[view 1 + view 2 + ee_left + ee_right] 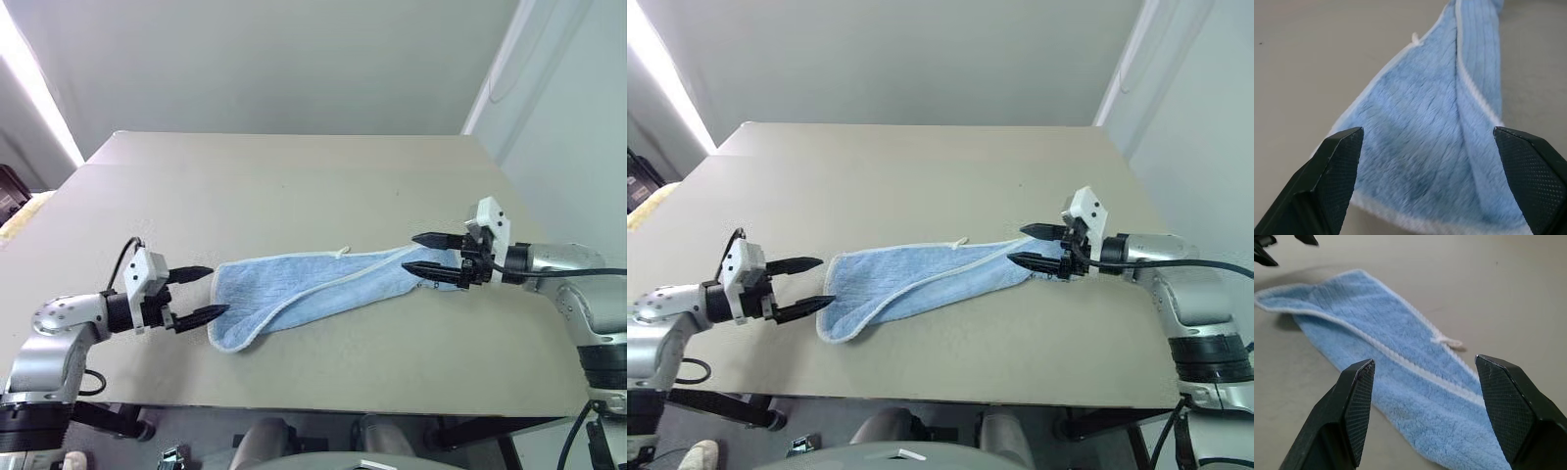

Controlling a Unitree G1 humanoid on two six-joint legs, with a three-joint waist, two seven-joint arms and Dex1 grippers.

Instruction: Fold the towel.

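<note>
My left gripper's fingers barely overlap the towel's rounded end [224, 292], so it is too early to close on the towel. It should move down about 4 cm first.
The light-blue towel [313, 286] lies in a long, loosely folded strip across the tan table [294, 186], its pale hem running along its length and a small white loop tag [342, 252] at its far edge. My left gripper [201, 292] stands open at the towel's left end, fingers straddling the rounded end without holding it. At the right end my right gripper [431, 253] is open too, its fingers [1359, 401] on either side of the cloth's end. In the right wrist view the left gripper's tips [1268, 247] show beyond the towel [1400, 362].
The table's near edge [323, 409] runs just below the towel. Bare tabletop stretches behind the cloth to the far edge. A grey wall rises beyond, and a white wall stands at the right.
</note>
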